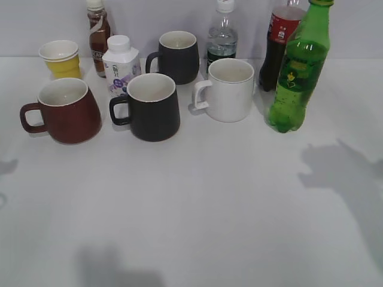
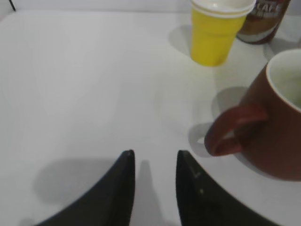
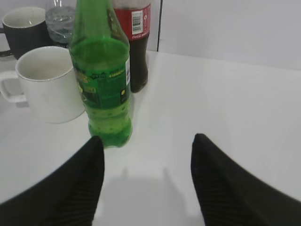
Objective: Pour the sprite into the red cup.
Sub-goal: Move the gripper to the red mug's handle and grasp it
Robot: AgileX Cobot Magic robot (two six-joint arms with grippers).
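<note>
My left gripper grabs the cup by its slim handle [image 1: 30, 118] next, since the red cup's round body [image 1: 73, 117] is far wider than the gripper's narrow gap.
The sprite [image 1: 298, 72], a tall green bottle with a green cap, stands upright at the right of the table. In the right wrist view it [image 3: 101, 75] stands just beyond my right gripper's left finger. My right gripper [image 3: 148, 141] is wide open and empty. The red cup [image 1: 64, 110] sits at the left with its handle pointing left. In the left wrist view the red cup [image 2: 273, 122] is to the right of my left gripper [image 2: 155, 155], which is open with a narrow gap and empty. Neither gripper shows in the exterior view.
Two black mugs [image 1: 152, 106] [image 1: 177, 56], a white mug [image 1: 229, 89], a yellow paper cup [image 1: 61, 58], a white milk bottle [image 1: 121, 64], a brown drink bottle [image 1: 98, 36], a clear water bottle [image 1: 222, 36] and a cola bottle [image 1: 278, 42] crowd the back. Open tabletop lies in front.
</note>
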